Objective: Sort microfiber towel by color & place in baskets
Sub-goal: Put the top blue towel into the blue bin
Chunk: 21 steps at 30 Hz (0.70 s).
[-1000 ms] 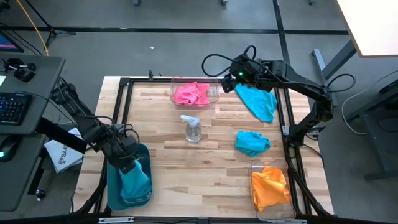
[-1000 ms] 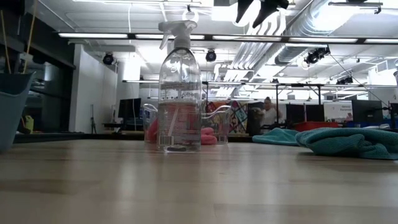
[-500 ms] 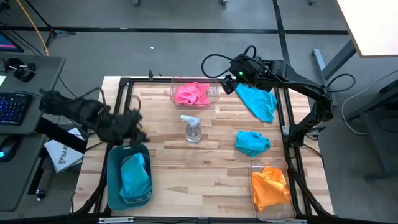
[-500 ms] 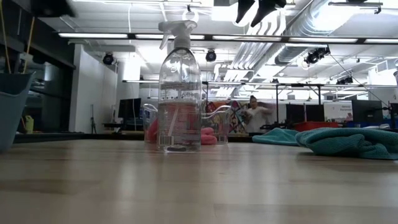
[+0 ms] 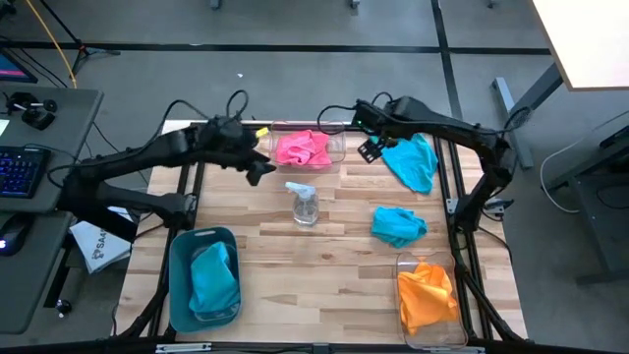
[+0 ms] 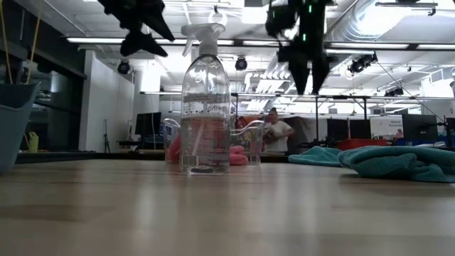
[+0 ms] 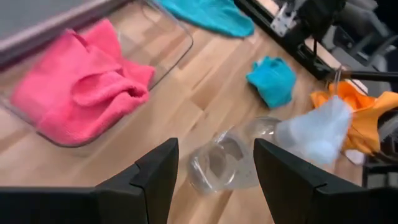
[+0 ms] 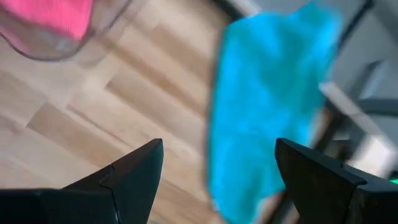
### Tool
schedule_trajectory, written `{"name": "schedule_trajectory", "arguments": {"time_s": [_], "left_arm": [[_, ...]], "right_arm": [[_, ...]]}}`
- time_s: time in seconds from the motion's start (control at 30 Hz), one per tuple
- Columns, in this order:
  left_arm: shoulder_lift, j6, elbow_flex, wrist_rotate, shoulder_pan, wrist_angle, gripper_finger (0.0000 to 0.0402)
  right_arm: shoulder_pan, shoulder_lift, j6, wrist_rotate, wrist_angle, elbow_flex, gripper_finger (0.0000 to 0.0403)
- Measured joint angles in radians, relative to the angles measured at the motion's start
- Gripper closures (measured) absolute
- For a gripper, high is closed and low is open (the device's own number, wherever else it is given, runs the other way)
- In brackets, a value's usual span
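The flat teal towel (image 5: 413,159) should be sorted with its color, so the robot's right gripper should next grab it by its edge (image 5: 391,163).
My left gripper (image 5: 257,167) (image 7: 214,180) hangs open in the air to the left of the spray bottle (image 5: 303,202), just left of the clear basket (image 5: 339,155) that holds the pink towel (image 5: 303,147) (image 7: 81,87). My right gripper (image 5: 371,147) (image 8: 217,180) is open, points down, and hovers by the left edge of a teal towel (image 5: 411,162) (image 8: 267,93) lying flat at the far right. A second teal towel (image 5: 398,224) lies bunched mid-right. The teal basket (image 5: 177,295) holds a teal towel (image 5: 213,280). An orange towel (image 5: 428,295) fills the near-right clear basket (image 5: 405,264).
The clear spray bottle (image 6: 205,99) stands upright at the table's middle, to the right of my left gripper (image 6: 138,28). My right gripper (image 6: 302,50) hangs to its right. A black frame rail (image 5: 454,197) runs along the table's right edge. Bare wood lies between the bottle and the near edge.
My left gripper rose out of the teal basket, leaving the teal towel inside, and swung toward the far edge to a spot left of the spray bottle, beside the pink towel's clear basket. My right gripper dropped lower and shifted slightly toward the table's right, next to the far teal towel.
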Motion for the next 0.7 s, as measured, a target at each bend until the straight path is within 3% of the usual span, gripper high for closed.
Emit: {"name": "schedule_trajectory", "arguments": {"time_s": [0.17, 0.37, 0.53, 0.7], "left_arm": [[0.037, 0.011, -0.001, 0.112, 0.056, -0.007, 0.0204], [0.001, 0.02, -0.001, 0.098, 0.056, 0.008, 0.0204], [-0.021, -0.01, -0.001, 0.026, 0.058, 0.047, 0.0204], [-0.022, -0.04, -0.001, 0.019, 0.058, 0.091, 0.0204]], "right_arm": [[-0.128, -0.001, 0.029, -0.099, 0.201, -0.242, 0.0096], [-0.215, -0.001, 0.08, -0.17, 0.363, -0.431, 0.0096], [-0.224, -0.002, 0.127, -0.169, 0.465, -0.532, 0.0096], [-0.225, -0.002, 0.162, -0.174, 0.508, -0.602, 0.0096]]}}
